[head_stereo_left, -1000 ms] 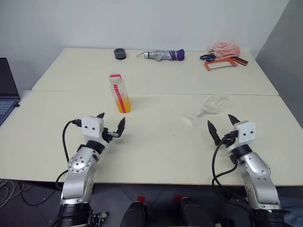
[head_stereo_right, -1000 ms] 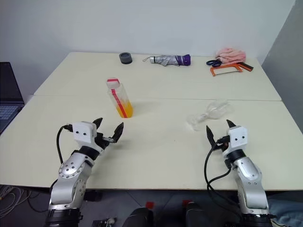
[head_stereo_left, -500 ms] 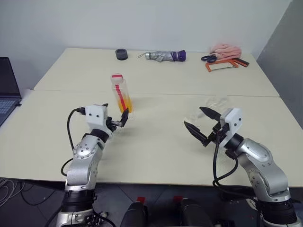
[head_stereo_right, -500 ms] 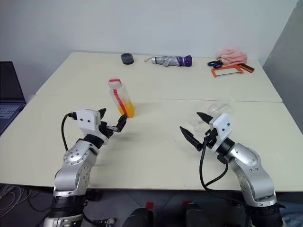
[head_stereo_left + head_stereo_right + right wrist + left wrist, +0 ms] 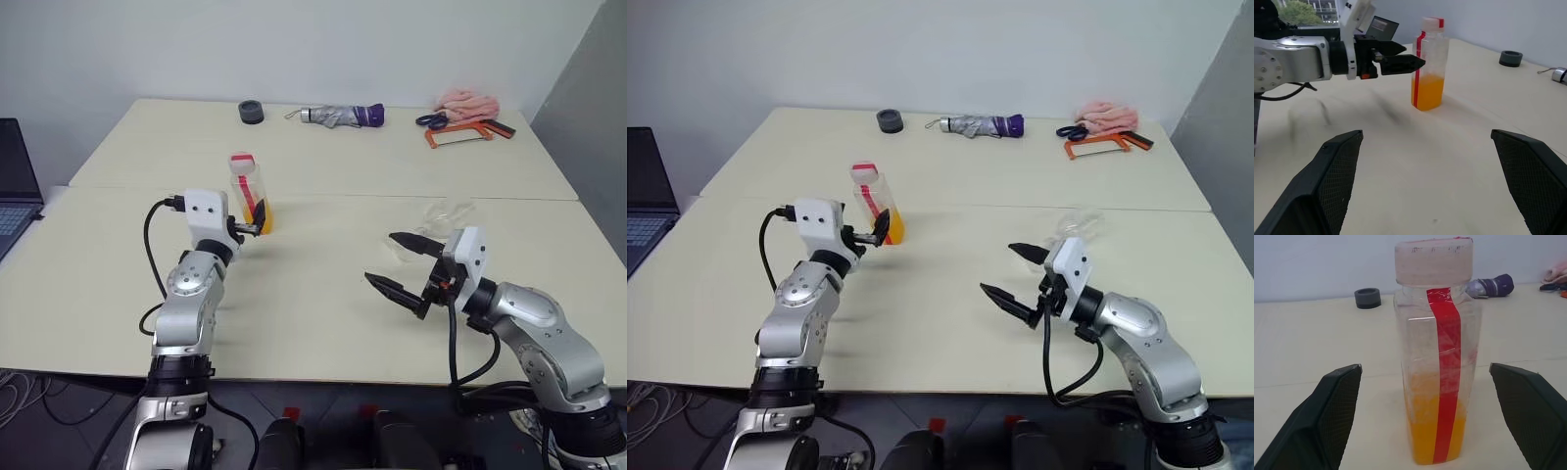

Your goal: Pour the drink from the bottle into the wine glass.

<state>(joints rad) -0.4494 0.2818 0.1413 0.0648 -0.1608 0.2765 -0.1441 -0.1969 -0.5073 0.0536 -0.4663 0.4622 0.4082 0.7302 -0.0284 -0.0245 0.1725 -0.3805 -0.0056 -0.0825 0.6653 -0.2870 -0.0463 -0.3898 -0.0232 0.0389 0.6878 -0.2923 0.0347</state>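
The bottle's orange lower part (image 5: 1436,431) stands beyond my left gripper's fingers, so it is too early to close, as that would miss it. My left gripper moves toward the bottle next, then closes.
The bottle (image 5: 249,192) stands upright on the cream table (image 5: 313,284), clear with a red stripe and a pale cap. The orange drink (image 5: 1436,431) fills its lower third. My left gripper (image 5: 249,220) is open and level, fingertips right at the bottle's near side, which sits centred in the gap in the left wrist view; its fingers (image 5: 1332,416) do not touch it. The wine glass (image 5: 453,209) lies on its side, right of centre. My right gripper (image 5: 381,257) is open and empty, in front of the glass and turned left towards the bottle (image 5: 1429,68).
Along the table's far edge lie a black round object (image 5: 251,112), a folded umbrella (image 5: 338,116), scissors (image 5: 429,119), an orange-framed saw (image 5: 456,134) and a pink cloth (image 5: 467,100). A laptop (image 5: 14,186) sits off the table's left side.
My left gripper moved forward and up, right up to the bottle. My right gripper swung left and rose, turning from pointing ahead to pointing towards the bottle. Both stayed open.
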